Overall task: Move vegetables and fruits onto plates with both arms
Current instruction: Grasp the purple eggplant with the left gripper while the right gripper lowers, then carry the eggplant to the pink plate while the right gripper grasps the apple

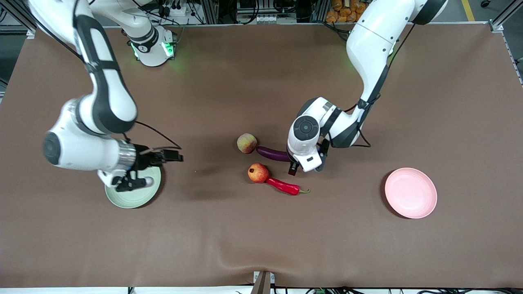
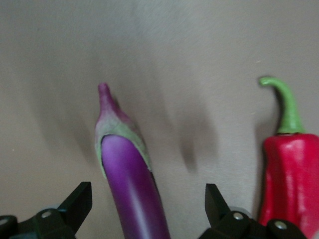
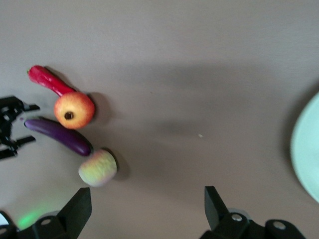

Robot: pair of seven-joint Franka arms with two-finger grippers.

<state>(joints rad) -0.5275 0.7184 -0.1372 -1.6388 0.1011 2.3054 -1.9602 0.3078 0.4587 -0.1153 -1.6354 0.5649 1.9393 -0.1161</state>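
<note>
My left gripper's fingers are beside the purple eggplant's body (image 1: 274, 154) (image 2: 137, 199), low above the cloth. My left gripper should now close on the eggplant.
The purple eggplant (image 1: 273, 154) lies mid-table between the peach (image 1: 246, 143) and the pomegranate (image 1: 258, 172). The red chili (image 1: 284, 186) touches the pomegranate and lies nearest to the front camera. My left gripper (image 1: 300, 165) is open, low over the eggplant's stem end. In the left wrist view the eggplant (image 2: 129, 169) runs between the open jaws of that gripper (image 2: 147, 196), with the chili (image 2: 291, 179) beside it. My right gripper (image 1: 173, 156) is open and empty, over bare cloth beside the mint green plate (image 1: 135, 200). The pink plate (image 1: 410, 192) is empty.
The right wrist view shows the open right gripper (image 3: 147, 199) over bare cloth, with the peach (image 3: 97, 168), eggplant (image 3: 59, 135), pomegranate (image 3: 74, 110), chili (image 3: 49, 80) and the left gripper (image 3: 12, 127) farther off. The green plate's rim (image 3: 306, 149) shows at that view's edge.
</note>
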